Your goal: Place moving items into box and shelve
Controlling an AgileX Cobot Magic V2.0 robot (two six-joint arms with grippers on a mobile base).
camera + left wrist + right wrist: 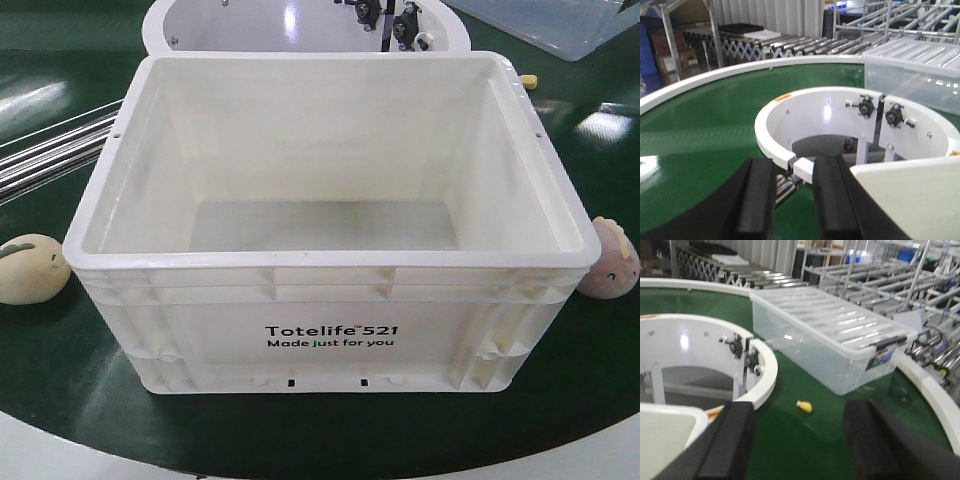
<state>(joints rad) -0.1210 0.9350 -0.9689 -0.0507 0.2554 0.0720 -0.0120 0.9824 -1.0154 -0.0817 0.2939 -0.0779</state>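
Observation:
My left gripper is to grab the pale yellow item with the green strip next, from the table beside the white Totelife box [330, 335], to put it into the box.
A white Totelife box [330, 335] stands open and empty on the green conveyor. A cream round plush toy [32, 267] lies at its left side, a pink plush toy [610, 258] at its right. A small yellow item [804, 406] lies on the belt beyond the box, also seen in the front view [529, 81]. My left gripper [794, 210] is open and empty, beside the box's corner [910, 200]. My right gripper [799, 445] is open wide and empty above the belt, with the box corner [665, 437] at its left. Neither gripper shows in the front view.
A white curved inner guard ring [815, 107] with black knobs stands behind the box. A clear plastic lidded bin [832, 342] rests on the belt at the back right. Metal roller rails [55, 145] run at the left. The belt's white outer rim [932, 390] curves at the right.

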